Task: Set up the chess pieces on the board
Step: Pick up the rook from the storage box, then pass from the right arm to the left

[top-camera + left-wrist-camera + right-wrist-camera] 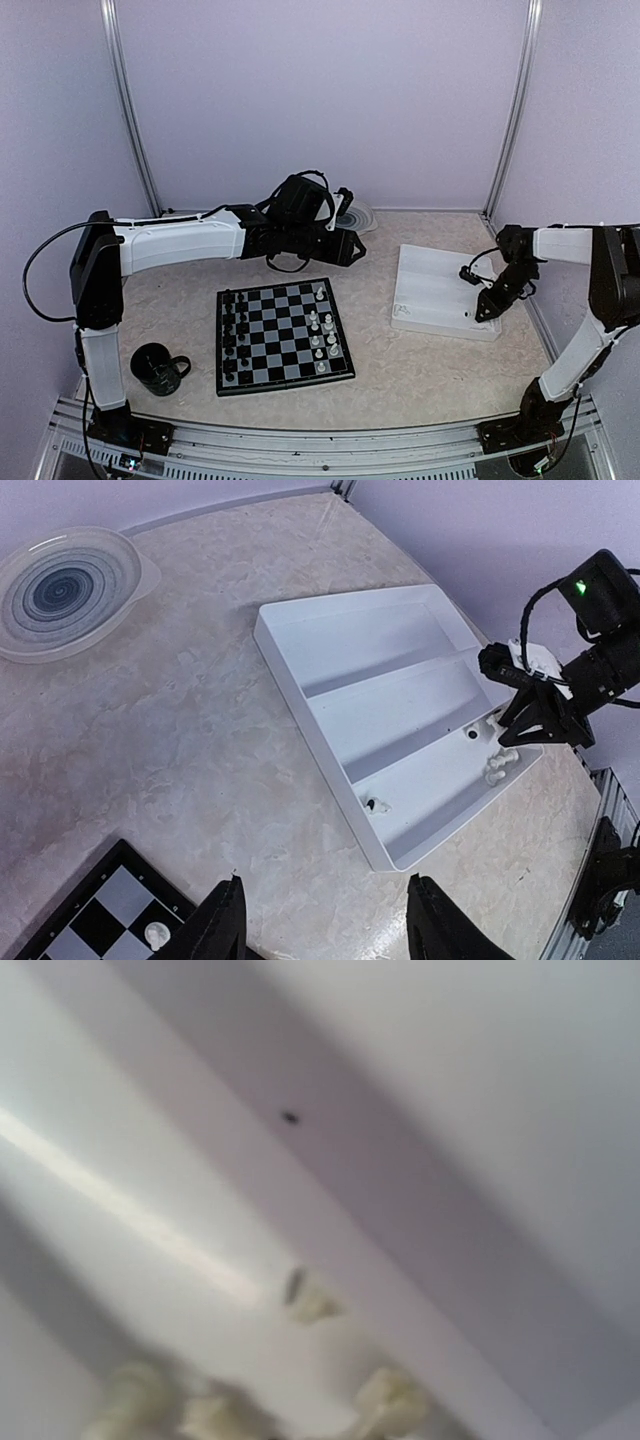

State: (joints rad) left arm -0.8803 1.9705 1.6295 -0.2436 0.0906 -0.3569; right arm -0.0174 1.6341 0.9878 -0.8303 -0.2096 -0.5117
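The base of a white chess piece should stay free to stand on the board's corner square, so my left gripper should next grab the piece by its upper part.
The board [282, 336] lies in the middle of the table, with black chess pieces [234, 330] down its left columns and white chess pieces [322, 335] down its right columns. My left gripper [352, 247] hovers behind the board, open and empty; in its wrist view [323, 880] the fingers span bare table, with a board corner [100, 912] and one white piece [155, 937] at the lower left. My right gripper [487, 303] reaches down into the white tray [430, 262] beside a few white pieces [497, 768]. Its wrist view is blurred, showing white pieces [390, 1400] close up and no fingers.
The tray [310, 670] has three long compartments; several white pieces lie in it. A clear ribbed dish [65, 590] sits at the back centre. A black mug [158, 368] stands left of the board.
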